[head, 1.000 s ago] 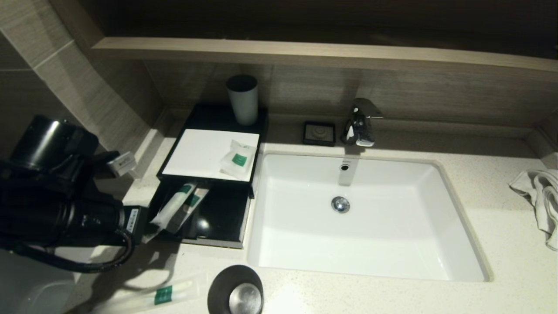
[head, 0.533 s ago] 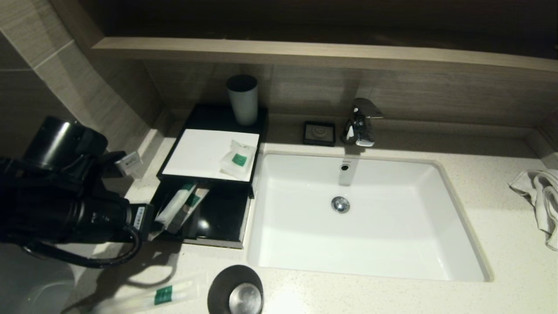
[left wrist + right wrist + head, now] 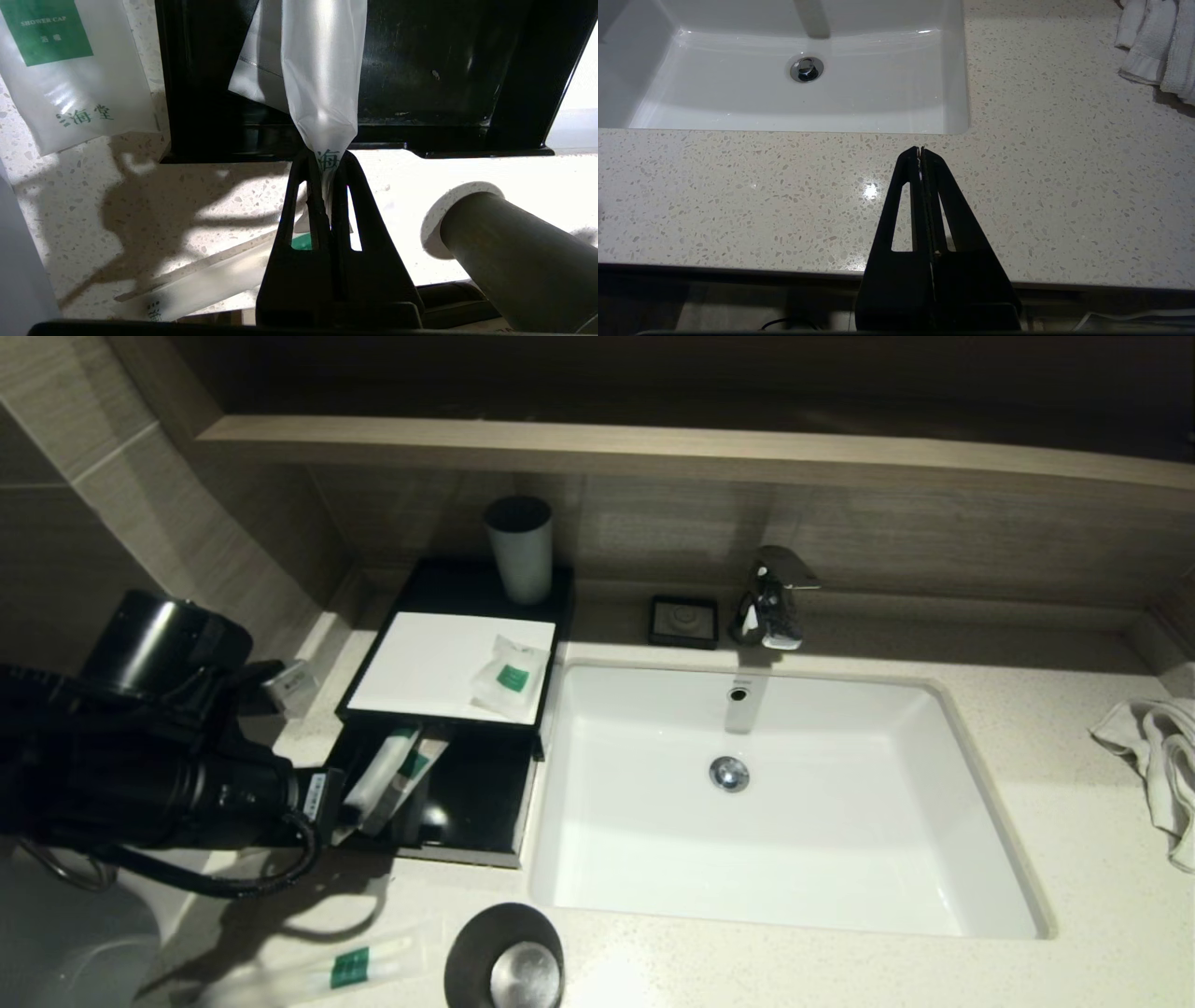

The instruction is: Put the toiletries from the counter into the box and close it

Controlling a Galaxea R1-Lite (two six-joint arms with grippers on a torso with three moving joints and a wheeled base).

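The long sachet's pinched end is over the drawer's front edge, so my left gripper keeps holding the sachet from here. It should move about 3 cm farther in over the drawer and about 1 cm down first, so that end is inside before it lets go.
My left gripper (image 3: 327, 161) is shut on the end of a long translucent sachet (image 3: 322, 70) with a green label. In the head view the gripper (image 3: 338, 814) is at the front left corner of the box's open drawer (image 3: 467, 803), and the held sachet (image 3: 378, 773) slants into it. A second sachet (image 3: 417, 765) lies beside it in the drawer. A small square sachet (image 3: 509, 678) lies on the box's white top panel (image 3: 420, 658). A long sachet (image 3: 345, 969) lies on the counter (image 3: 1074, 821) in front. A shower-cap sachet (image 3: 56, 70) lies left of the drawer.
A dark cup (image 3: 509, 959) stands on the counter before the drawer, close to my left gripper. A grey cup (image 3: 519, 549) stands on the back of the box. The sink (image 3: 840, 840), faucet (image 3: 770, 597), soap dish (image 3: 684, 621) and a towel (image 3: 1158, 756) lie right. My right gripper (image 3: 920, 150) hovers shut over the front counter.
My left arm has moved right toward the drawer, carrying the held long sachet further into it. Nothing else has moved.
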